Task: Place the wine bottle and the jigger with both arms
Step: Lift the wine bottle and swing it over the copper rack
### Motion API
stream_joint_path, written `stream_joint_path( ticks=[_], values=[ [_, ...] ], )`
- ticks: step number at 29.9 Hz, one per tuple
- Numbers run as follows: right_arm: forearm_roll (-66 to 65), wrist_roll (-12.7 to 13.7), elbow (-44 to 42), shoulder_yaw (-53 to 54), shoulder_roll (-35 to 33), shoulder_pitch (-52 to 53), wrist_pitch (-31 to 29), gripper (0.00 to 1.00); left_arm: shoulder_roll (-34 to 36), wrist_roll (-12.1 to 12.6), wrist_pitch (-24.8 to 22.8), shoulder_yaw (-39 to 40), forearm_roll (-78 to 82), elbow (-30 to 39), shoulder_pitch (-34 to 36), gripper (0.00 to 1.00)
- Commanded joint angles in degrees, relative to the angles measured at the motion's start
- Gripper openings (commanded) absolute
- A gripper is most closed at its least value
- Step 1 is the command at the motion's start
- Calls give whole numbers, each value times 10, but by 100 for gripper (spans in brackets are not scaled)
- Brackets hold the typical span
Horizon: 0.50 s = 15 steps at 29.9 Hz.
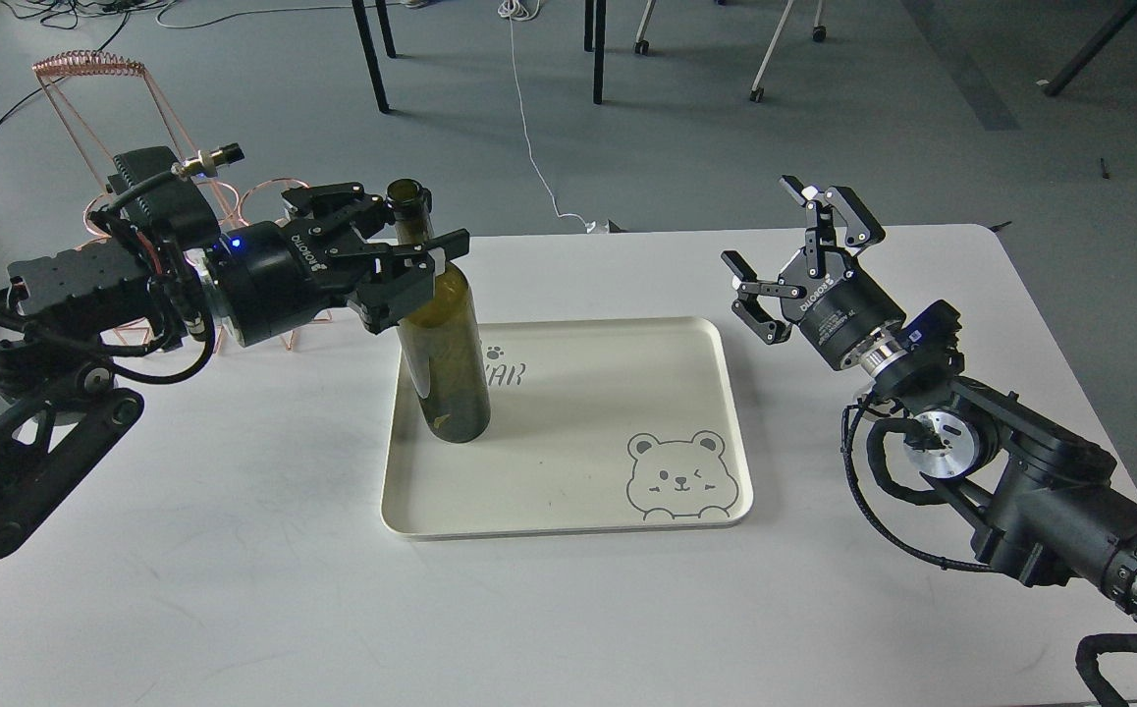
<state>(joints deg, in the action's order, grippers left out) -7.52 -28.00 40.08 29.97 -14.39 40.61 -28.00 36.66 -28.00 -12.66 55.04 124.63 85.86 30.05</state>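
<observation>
I should place the wine bottle in the copper rack, so my left gripper should lift the bottle by its neck (411, 224) next.
The dark olive-green wine bottle (446, 353) stands upright on the left part of the cream tray (568, 527). My left gripper (416, 224) comes in from the left at the bottle's neck and shoulder. Its fingers are partly closed, one behind the neck and one in front, and do not press on the glass. My right gripper (792, 253) is open and empty, held above the table to the right of the tray. The jigger is out of view.
A copper wire rack (97, 88) stands at the table's back left, behind my left arm. The tray has a bear drawing (676, 476) at its front right. The white table (235, 550) ends just behind the tray; chair legs stand on the floor beyond.
</observation>
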Motion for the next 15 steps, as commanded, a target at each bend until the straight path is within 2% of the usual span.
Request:
stream_joint_path(
  ticks=[1, 5, 9, 15],
  values=[
    [0, 0, 0, 0, 0, 0, 0, 99, 1, 0, 0, 0, 0, -1, 0, 32],
    [0, 0, 0, 0, 1, 0, 0, 99, 2, 0, -1, 0, 0, -1, 0, 17],
    [0, 0, 0, 0, 0, 1, 0, 99, 2, 0, -1, 1, -1, 0, 1, 13],
    [0, 0, 0, 0, 1, 1, 0, 99, 2, 0, -3, 1, -5, 0, 30, 12]
  ],
)
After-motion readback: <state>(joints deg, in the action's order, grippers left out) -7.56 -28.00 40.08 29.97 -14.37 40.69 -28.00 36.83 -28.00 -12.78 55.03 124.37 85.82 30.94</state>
